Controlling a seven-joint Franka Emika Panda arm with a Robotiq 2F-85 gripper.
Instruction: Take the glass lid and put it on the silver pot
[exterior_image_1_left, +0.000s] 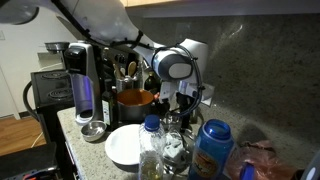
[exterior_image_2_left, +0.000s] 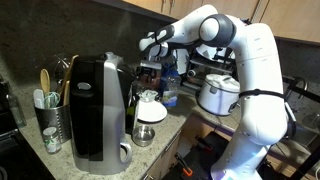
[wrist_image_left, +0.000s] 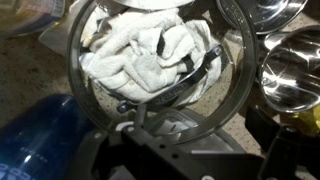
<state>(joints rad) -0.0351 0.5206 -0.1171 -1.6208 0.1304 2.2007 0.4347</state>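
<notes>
I will next use my gripper to pick up the glass lid by the handle bar on its top, leaving its whole rim free to sit on the silver pot.
In the wrist view the glass lid (wrist_image_left: 155, 60) fills the middle. It is a see-through disc with a shiny rim and a dark handle bar, and a crumpled white cloth shows through it. My gripper (wrist_image_left: 200, 130) is open, with the lid's lower rim between its spread fingers. In an exterior view the gripper (exterior_image_1_left: 180, 103) hangs just right of a pot (exterior_image_1_left: 133, 98) whose inside looks orange-red. I cannot make out the lid there among the glassware. The gripper also shows in an exterior view (exterior_image_2_left: 150, 70).
A white plate (exterior_image_1_left: 122, 148) sits in front of the pot. A black-and-silver coffee machine (exterior_image_1_left: 85, 80) stands to its left and also shows in an exterior view (exterior_image_2_left: 100, 110). Blue bottles (exterior_image_1_left: 212, 145) crowd the front. Shiny round metal pieces (wrist_image_left: 290, 65) lie next to the lid. A white cooker (exterior_image_2_left: 218, 95) is behind.
</notes>
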